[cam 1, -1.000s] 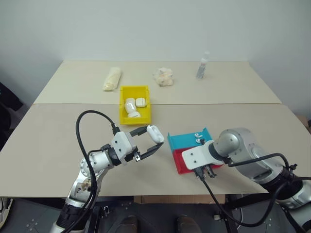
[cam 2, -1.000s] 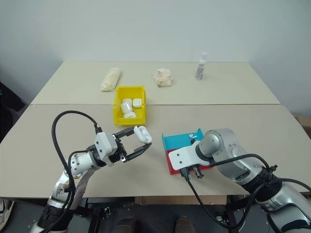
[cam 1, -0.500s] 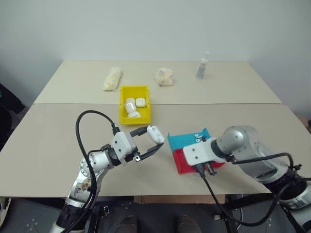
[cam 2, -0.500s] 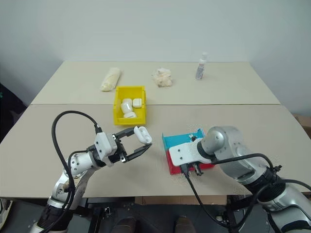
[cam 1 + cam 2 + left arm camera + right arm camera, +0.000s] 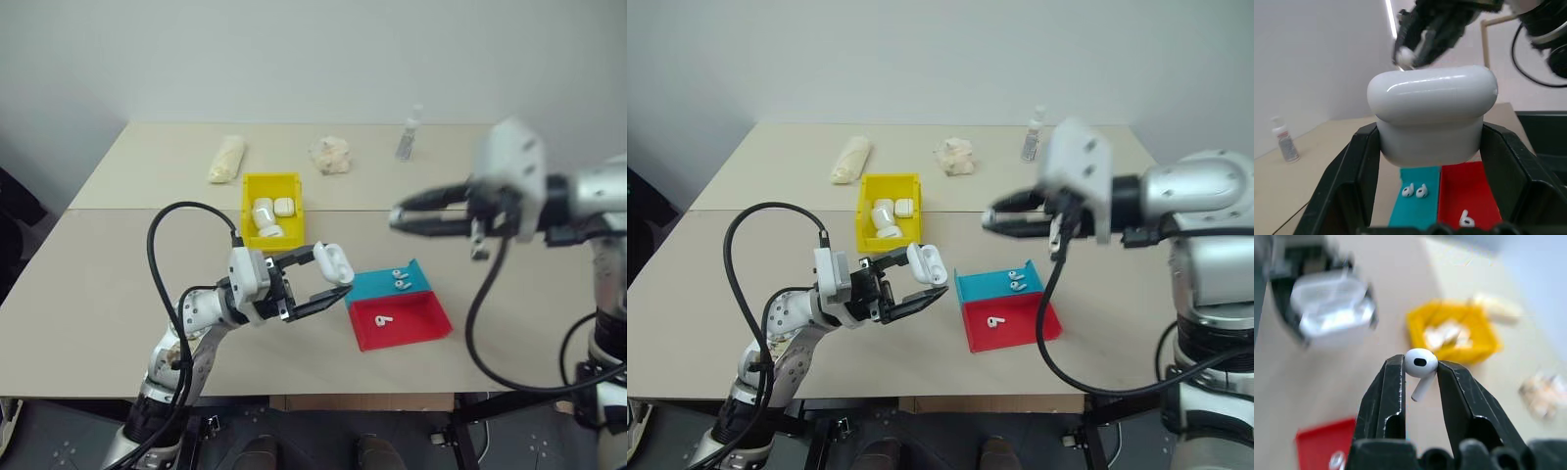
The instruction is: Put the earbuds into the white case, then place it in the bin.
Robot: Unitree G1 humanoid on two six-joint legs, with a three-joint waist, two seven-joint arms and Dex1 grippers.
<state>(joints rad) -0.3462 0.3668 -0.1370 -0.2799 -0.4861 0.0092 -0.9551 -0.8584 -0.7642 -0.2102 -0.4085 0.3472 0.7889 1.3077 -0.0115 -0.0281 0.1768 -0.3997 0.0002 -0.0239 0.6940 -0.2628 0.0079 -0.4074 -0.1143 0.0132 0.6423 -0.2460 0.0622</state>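
The earbud in my right gripper hangs well short of the open white case, so it should go about 5 cm down and about 3 cm across toward the case in my left gripper's hold, before the right gripper opens.
My left gripper point(image 5: 331, 276) is shut on the white case point(image 5: 334, 262), holding it above the table just left of the tray; in the left wrist view the case point(image 5: 1432, 117) sits between both black fingers. My right gripper point(image 5: 400, 217) hangs high over the table, pointing toward the left gripper. It is shut on one earbud point(image 5: 1420, 363), stem down. Three more earbuds lie in the tray: two point(image 5: 399, 280) in the blue half, one point(image 5: 384, 318) in the red half. The yellow bin point(image 5: 246, 215) stands behind the left gripper with three white cases point(image 5: 269, 211) inside.
The flat blue-and-red tray point(image 5: 419, 318) lies at the near right. On the far table lie a wrapped roll point(image 5: 226, 159) and a crumpled wad point(image 5: 331, 155), with a small bottle point(image 5: 409, 133) standing beside them. A seam joins the two tables under the bin.
My right gripper has risen from the red half of the tray to high above the table, carrying an earbud. My left gripper has lifted slightly and turned toward the right with the case.
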